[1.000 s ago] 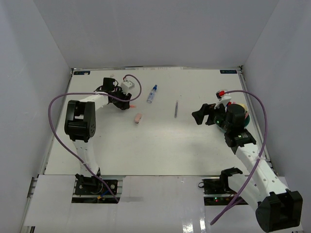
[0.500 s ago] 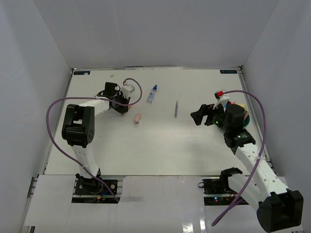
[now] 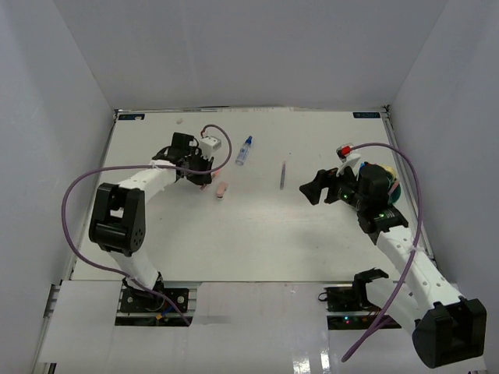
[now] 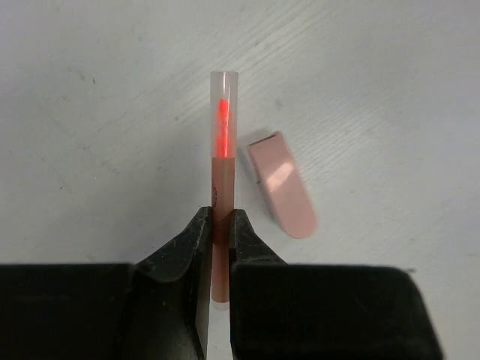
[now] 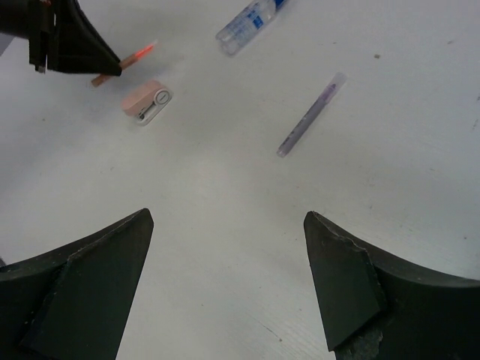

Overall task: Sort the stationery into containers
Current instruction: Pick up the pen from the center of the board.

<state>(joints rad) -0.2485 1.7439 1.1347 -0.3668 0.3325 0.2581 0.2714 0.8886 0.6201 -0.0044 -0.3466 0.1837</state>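
I need to grab the pink pen by its clear red-core end with my right gripper next, so the body of the pen stays free to go into the teal bowl point(image 3: 398, 189).
My left gripper point(image 3: 204, 174) is shut on a thin pink pen with a red core point(image 4: 223, 142), held just above the table; it also shows in the right wrist view point(image 5: 129, 62). A pinkish mini stapler point(image 3: 221, 189) lies right beside the pen's tip point(image 4: 283, 184). A small blue-capped clear bottle point(image 3: 244, 150) and a thin purple-grey pen point(image 3: 282, 174) lie at the table's middle back. My right gripper point(image 3: 312, 189) is open and empty, above bare table point(image 5: 229, 225). The teal bowl point(image 3: 398, 189) is mostly hidden behind the right arm.
White walls enclose the table on three sides. Purple cables loop off both arms. The bottle point(image 5: 246, 22), the purple-grey pen point(image 5: 309, 116) and the mini stapler point(image 5: 146, 103) lie ahead of the right gripper's jaws.
My left gripper has moved right and toward the near side with the pen, ending beside the mini stapler. My right gripper has shifted a little to the left.
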